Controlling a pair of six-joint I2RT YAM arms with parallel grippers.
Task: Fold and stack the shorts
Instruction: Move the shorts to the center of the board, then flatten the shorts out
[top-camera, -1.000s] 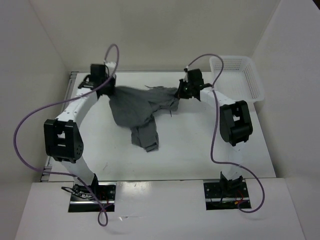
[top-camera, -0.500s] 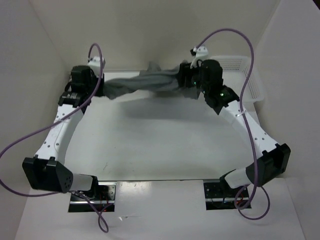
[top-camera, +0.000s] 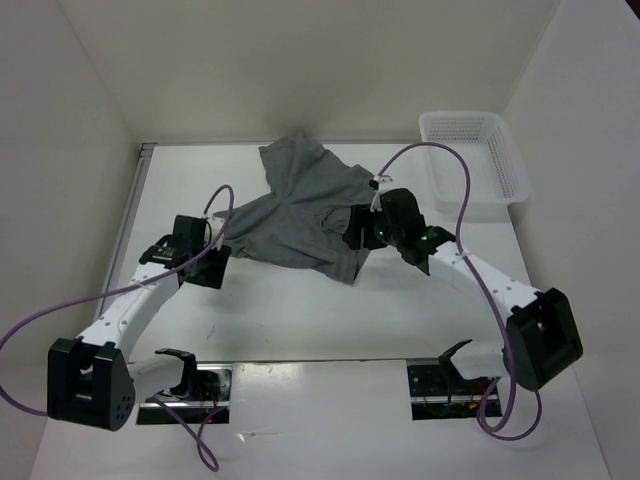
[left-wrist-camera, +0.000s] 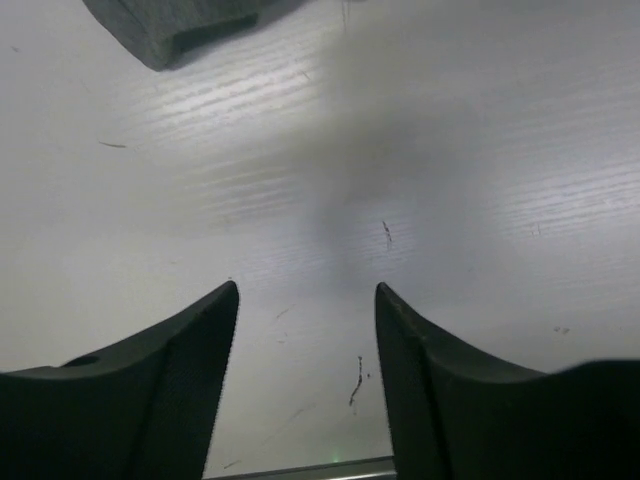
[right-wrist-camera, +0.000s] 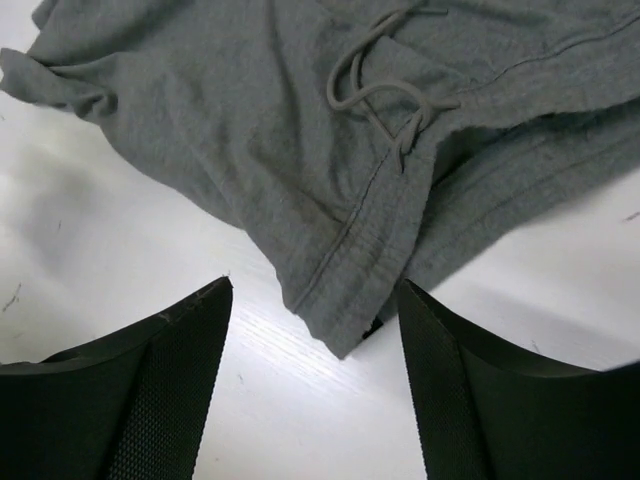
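Note:
I will next grab the grey shorts (top-camera: 295, 205) with my left gripper by their near-edge corner, opposite the waistband corner, to stretch them flat for folding.
The grey shorts (top-camera: 295, 205) lie loosely spread on the table's far middle, one part reaching toward the back wall. My left gripper (top-camera: 212, 262) stands open just off their near left edge. In the left wrist view it (left-wrist-camera: 307, 300) has bare table between its fingers, and only a corner of the shorts (left-wrist-camera: 170, 25) shows at the top left. My right gripper (top-camera: 352, 240) is open over the near right edge. The right wrist view shows a waistband corner of the shorts (right-wrist-camera: 350, 290) lying loose between the spread fingers of that gripper (right-wrist-camera: 315, 290), with the drawstring (right-wrist-camera: 385, 90) beyond.
A white mesh basket (top-camera: 478, 160) stands at the back right corner. White walls close in the table on the left, back and right. Purple cables loop from both arms over the table.
Both grippers opened and let go of the shorts, which were stretched in the air at the back. The shorts dropped flat, and both arms drew back toward the near side.

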